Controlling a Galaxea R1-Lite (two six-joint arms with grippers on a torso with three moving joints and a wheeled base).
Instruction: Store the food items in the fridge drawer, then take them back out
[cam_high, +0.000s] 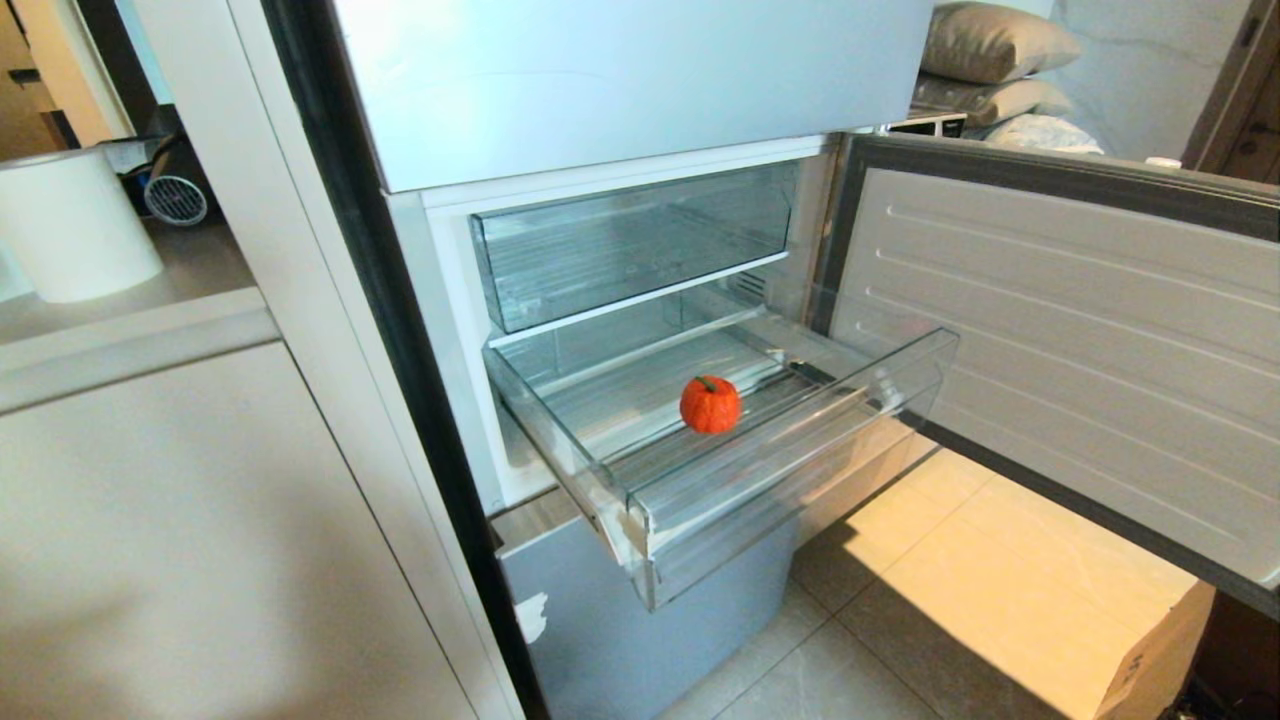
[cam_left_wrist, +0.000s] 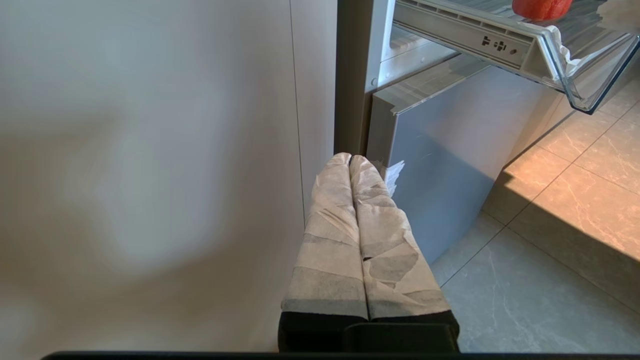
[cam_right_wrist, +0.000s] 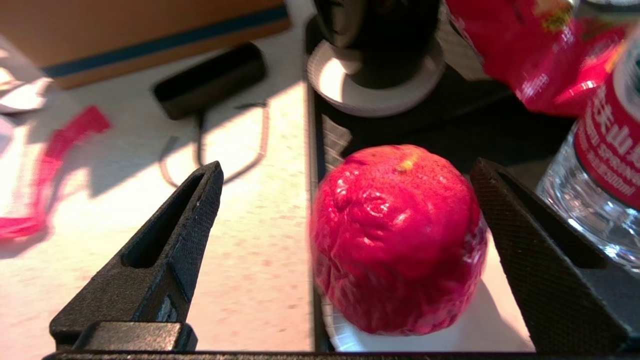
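I should lower my right gripper before closing on the red fruit, because its fingers hang above the fruit on either side and would miss if closed now.
An orange-red fruit (cam_high: 710, 404) with a small dark stem lies on the ribbed floor of the pulled-out fridge drawer (cam_high: 780, 470). The left wrist view catches the same fruit (cam_left_wrist: 541, 7) and the drawer's corner (cam_left_wrist: 575, 65) from above. In the right wrist view a deeper red, rough-skinned fruit (cam_right_wrist: 397, 240) sits on a white plate (cam_right_wrist: 500, 325). My right gripper (cam_right_wrist: 347, 167) is open, one black finger on each side of this fruit, neither touching it. My left gripper (cam_left_wrist: 350, 159) is shut and empty, parked low beside the fridge's lower panel. Neither arm shows in the head view.
Around the red fruit stand a water bottle (cam_right_wrist: 600, 165), a red packet (cam_right_wrist: 530, 50), a dark cup on a white dish (cam_right_wrist: 380, 40) and a black device with a cable (cam_right_wrist: 210, 80). The fridge door (cam_high: 1060, 340) hangs open at the right. A clear bin (cam_high: 630, 240) sits above the drawer.
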